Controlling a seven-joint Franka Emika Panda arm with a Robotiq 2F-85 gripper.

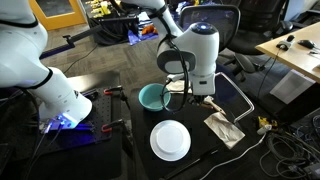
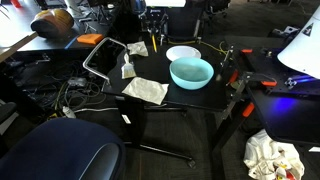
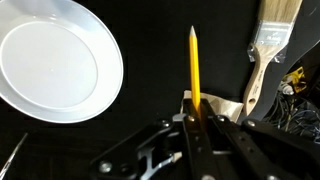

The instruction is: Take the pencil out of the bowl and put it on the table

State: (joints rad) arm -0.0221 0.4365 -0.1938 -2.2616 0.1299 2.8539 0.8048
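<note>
My gripper holds the yellow pencil above the black table beside the white plate and should lower it about 8 cm first before letting go, because the pencil would drop if I opened now.
In the wrist view my gripper [image 3: 193, 112] is shut on the yellow pencil [image 3: 194, 65]. The pencil sticks out from between the fingers, tip pointing away, over the black table [image 3: 150, 40]. The teal bowl [image 1: 152, 97] stands on the table, just beside the gripper [image 1: 200, 95] in an exterior view. It also shows in the other exterior view [image 2: 191, 72]. The bowl is out of the wrist view. I cannot tell whether the pencil touches the table.
A white plate [image 3: 55, 60] lies next to the pencil and shows in both exterior views [image 1: 170, 139] [image 2: 182, 53]. A paintbrush [image 3: 265, 50] and a crumpled napkin [image 1: 224, 129] lie on the other side. Cables and chairs surround the table.
</note>
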